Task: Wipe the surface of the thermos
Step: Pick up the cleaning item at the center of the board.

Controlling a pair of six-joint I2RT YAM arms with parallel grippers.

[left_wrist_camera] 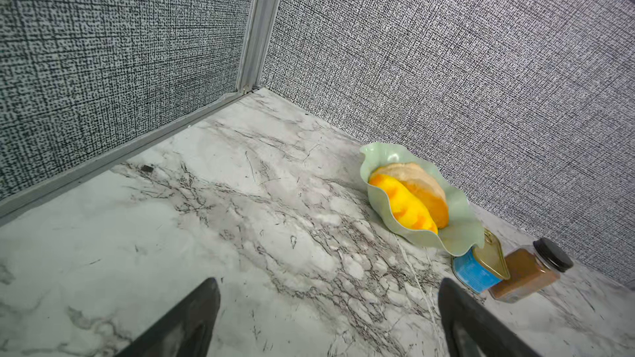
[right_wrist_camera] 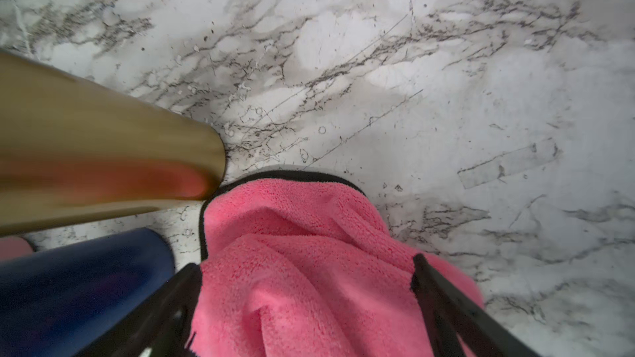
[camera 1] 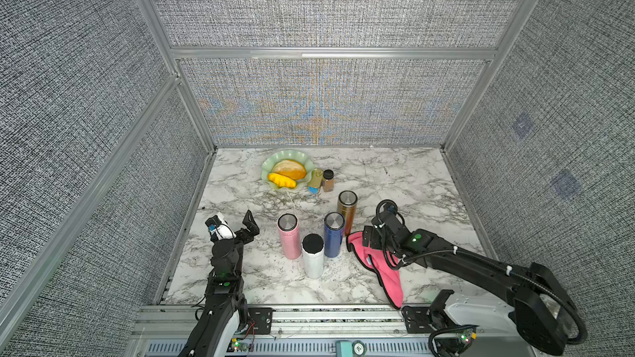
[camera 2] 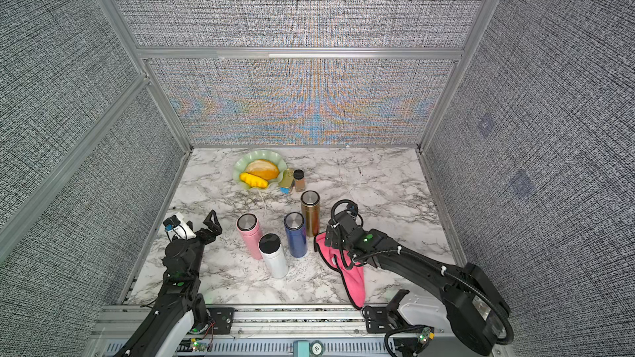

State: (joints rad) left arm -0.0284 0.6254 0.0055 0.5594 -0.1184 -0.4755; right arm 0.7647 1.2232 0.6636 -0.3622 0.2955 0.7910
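Note:
I should next pinch the pink cloth by the bunched folds at its far end with my right gripper, leaving cloth beyond my fingers to wipe the thermos.
Several thermoses stand upright mid-table: pink (camera 1: 289,240), white with a black lid (camera 1: 313,259), blue (camera 1: 334,238) and bronze (camera 1: 347,212). A pink cloth (camera 1: 390,279) lies right of them, running to the front edge. My right gripper (camera 1: 369,238) is open and low over the cloth's far end, which bunches between its spread fingers (right_wrist_camera: 446,300). In the right wrist view the cloth (right_wrist_camera: 292,252) touches the bronze thermos (right_wrist_camera: 103,152), with the blue one (right_wrist_camera: 79,279) close beside it. My left gripper (camera 1: 237,226) is open over bare marble, left of the pink thermos, holding nothing (left_wrist_camera: 329,283).
A green wavy plate (camera 1: 269,166) with bread and a yellow pastry sits at the back, with a blue tin (camera 1: 314,183) and a spice jar (camera 1: 328,180) beside it. Fabric walls close the table on three sides. An aluminium rail (camera 1: 326,317) runs along the front.

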